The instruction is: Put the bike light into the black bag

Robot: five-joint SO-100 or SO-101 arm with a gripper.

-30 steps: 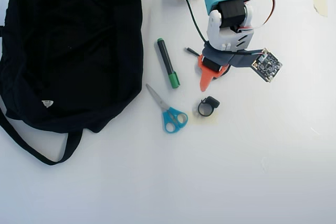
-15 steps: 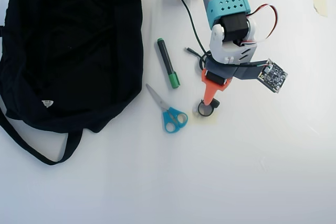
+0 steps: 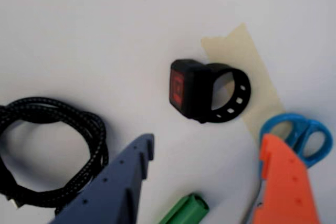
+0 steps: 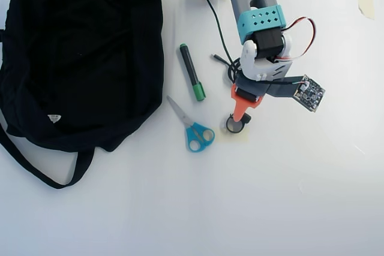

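The gripper reaches the bike light next and grips its strap loop [image 3: 243, 98], which leaves the bike light's red-faced box [image 3: 188, 88] free to enter the black bag.
In the wrist view the bike light [image 3: 191, 95], a small black box with a red face and a round strap loop, lies on a strip of tape just beyond my fingertips. My gripper [image 3: 207, 142] is open, with a blue-grey finger [image 3: 126, 182] on the left and an orange finger [image 3: 286, 182] on the right, and nothing lies between them. Seen from overhead, the gripper [image 4: 240, 115] hangs right above the bike light [image 4: 245, 119], its orange tip reaching the light. The black bag [image 4: 78, 58] lies flat far to the left.
A coiled black cable [image 3: 52, 156] lies beside the blue-grey finger. A green-capped marker [image 4: 192, 72] and blue-handled scissors [image 4: 193, 129] lie between the bag and the light. A camera board [image 4: 306, 93] sticks out from the wrist. Bare white table extends below and to the right.
The arm has reached down the overhead picture, bringing the orange finger from above the light to right over it. The light, scissors, marker and bag have not moved.
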